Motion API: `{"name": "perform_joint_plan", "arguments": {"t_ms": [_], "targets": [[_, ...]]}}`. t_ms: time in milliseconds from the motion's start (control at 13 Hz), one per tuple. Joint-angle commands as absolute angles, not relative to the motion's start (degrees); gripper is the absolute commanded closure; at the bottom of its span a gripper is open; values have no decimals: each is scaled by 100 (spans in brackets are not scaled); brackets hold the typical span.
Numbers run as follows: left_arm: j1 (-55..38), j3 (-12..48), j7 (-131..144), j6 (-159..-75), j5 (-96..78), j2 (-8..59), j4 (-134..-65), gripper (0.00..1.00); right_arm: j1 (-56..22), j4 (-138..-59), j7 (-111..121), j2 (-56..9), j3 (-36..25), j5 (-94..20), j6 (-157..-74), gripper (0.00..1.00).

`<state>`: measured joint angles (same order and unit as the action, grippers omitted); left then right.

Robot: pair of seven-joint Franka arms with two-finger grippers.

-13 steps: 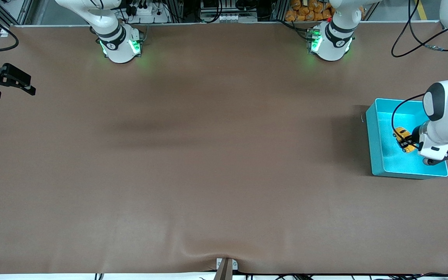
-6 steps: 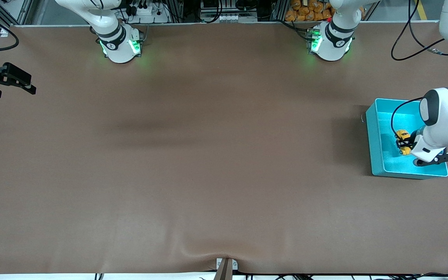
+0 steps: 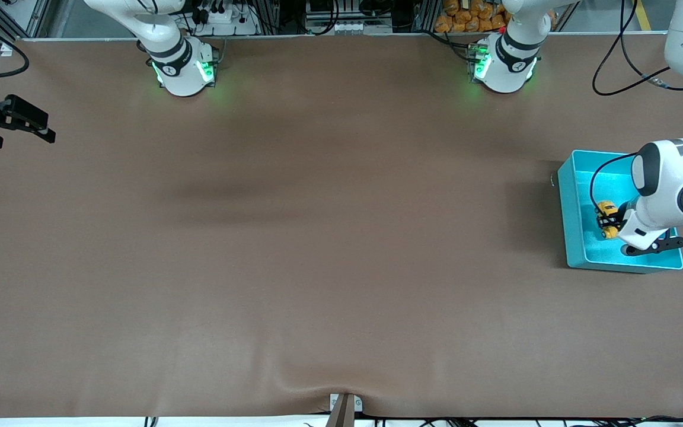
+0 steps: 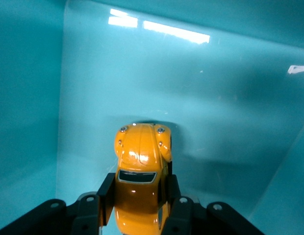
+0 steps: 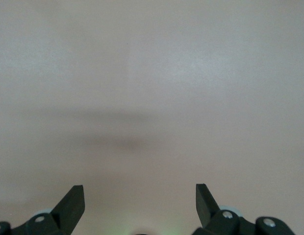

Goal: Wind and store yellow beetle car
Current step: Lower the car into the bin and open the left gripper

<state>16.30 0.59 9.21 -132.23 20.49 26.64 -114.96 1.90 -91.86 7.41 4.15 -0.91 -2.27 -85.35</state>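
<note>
My left gripper opens now, since the yellow beetle car's lower edge [image 3: 610,233] [image 4: 142,129] is close over the turquoise bin's bottom.
The yellow beetle car [image 3: 607,218] is a tiny orange-yellow toy, held inside the turquoise bin [image 3: 568,209] at the left arm's end of the table. My left gripper [image 3: 608,223] is shut on the car. In the left wrist view the two black fingers clamp the car's sides [image 4: 138,183], and its rounded nose points to the top of the picture [image 4: 206,98]. I cannot tell whether its wheels touch the floor. My right gripper [image 3: 18,121] is open and empty at the right arm's end of the table, waiting; its wrist view shows only bare brown table [image 5: 152,98].
The brown table mat [image 3: 318,237] spreads between the two arms. The two arm bases [image 3: 184,65] stand along the table's edge farthest from the front camera. Black cables [image 3: 632,53] hang above the bin.
My left gripper has lowered the car deeper into the bin, and the wrist has turned. The right arm has not moved.
</note>
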Motion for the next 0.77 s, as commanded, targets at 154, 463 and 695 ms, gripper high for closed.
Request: {"name": "perform_joint_plan", "arguments": {"t_ms": [154,463,695], "targets": [[1688,79,967,-13289,2180,2663,-11461,20,167,-9202,659,501,-105,-141,-8446,0],[1635,88,1291,-13254,2109,2567,-11400,0,167,-9176,659,510,-97,-141,-8402,0],[1591,97,1345,-13044,2101,2242,-11321,0,167,-9167,659,518,-79,-141,-8402,0]]}}
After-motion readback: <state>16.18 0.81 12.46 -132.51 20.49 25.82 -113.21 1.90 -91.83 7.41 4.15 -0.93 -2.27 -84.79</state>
